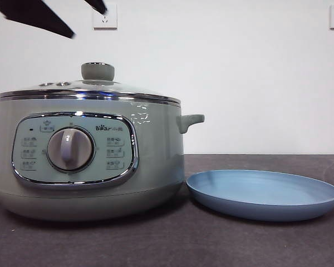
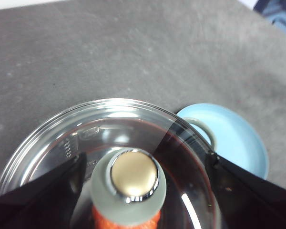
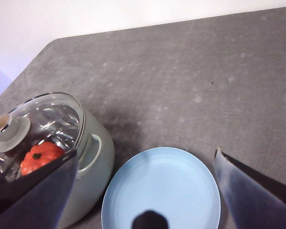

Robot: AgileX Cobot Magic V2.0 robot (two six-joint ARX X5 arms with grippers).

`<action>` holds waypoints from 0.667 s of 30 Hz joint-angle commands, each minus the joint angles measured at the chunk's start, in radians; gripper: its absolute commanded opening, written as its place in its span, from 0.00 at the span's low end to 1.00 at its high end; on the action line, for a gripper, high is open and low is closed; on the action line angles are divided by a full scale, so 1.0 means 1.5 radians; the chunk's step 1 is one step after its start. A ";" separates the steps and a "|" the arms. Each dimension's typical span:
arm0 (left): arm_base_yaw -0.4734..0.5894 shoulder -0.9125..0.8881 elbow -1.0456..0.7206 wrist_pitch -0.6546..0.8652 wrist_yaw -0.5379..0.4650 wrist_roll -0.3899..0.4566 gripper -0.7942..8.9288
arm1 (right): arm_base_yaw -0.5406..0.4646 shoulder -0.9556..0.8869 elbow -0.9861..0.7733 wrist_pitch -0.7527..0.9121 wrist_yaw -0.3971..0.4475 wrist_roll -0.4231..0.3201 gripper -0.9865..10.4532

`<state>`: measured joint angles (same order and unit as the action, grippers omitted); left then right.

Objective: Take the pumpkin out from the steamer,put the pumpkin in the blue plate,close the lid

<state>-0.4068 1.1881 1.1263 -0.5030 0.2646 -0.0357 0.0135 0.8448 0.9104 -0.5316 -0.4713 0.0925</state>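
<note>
The left gripper grabs the lid by its narrow pale knob (image 1: 98, 72) next, since the glass lid spreads far wider than the gripper's open fingers.
The pale green steamer (image 1: 89, 161) stands on the left of the table with its glass lid (image 1: 89, 92) on and the green knob (image 2: 128, 183) on top. Through the glass the orange pumpkin (image 3: 40, 156) shows inside the pot. The empty blue plate (image 1: 264, 192) lies right beside the steamer. My left gripper (image 2: 145, 160) hangs open above the lid, one jaw on each side of the knob, touching nothing. In the front view it shows only as black tips (image 1: 89, 23) at the top left. My right gripper (image 3: 145, 152) hovers open over the blue plate (image 3: 162, 191), holding nothing.
The dark grey table top (image 3: 205, 76) stretches behind and to the right of the plate. A side handle (image 1: 190, 120) of the steamer sticks out toward the plate. A white wall with sockets (image 1: 104, 18) stands behind.
</note>
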 commanded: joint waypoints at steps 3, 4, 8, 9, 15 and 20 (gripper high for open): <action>-0.043 0.057 0.008 0.007 -0.070 0.044 0.50 | 0.001 0.000 0.001 -0.007 -0.001 -0.003 0.50; -0.050 0.068 0.008 0.005 -0.078 0.044 0.50 | 0.001 0.000 0.001 -0.010 -0.001 -0.003 0.50; -0.057 0.098 0.008 -0.014 -0.091 0.045 0.50 | 0.001 0.000 0.001 -0.020 -0.001 -0.003 0.50; -0.057 0.103 0.008 -0.016 -0.092 0.045 0.50 | 0.001 0.000 0.001 -0.020 -0.001 -0.003 0.50; -0.057 0.112 0.008 -0.020 -0.095 0.045 0.50 | 0.001 0.000 0.001 -0.021 0.000 -0.003 0.50; -0.057 0.112 0.008 -0.021 -0.106 0.045 0.34 | 0.001 0.000 0.001 -0.021 0.001 -0.003 0.50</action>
<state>-0.4911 1.3521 1.1397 -0.5346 0.1062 0.0196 0.0139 0.8448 0.9104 -0.5652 -0.4713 0.0925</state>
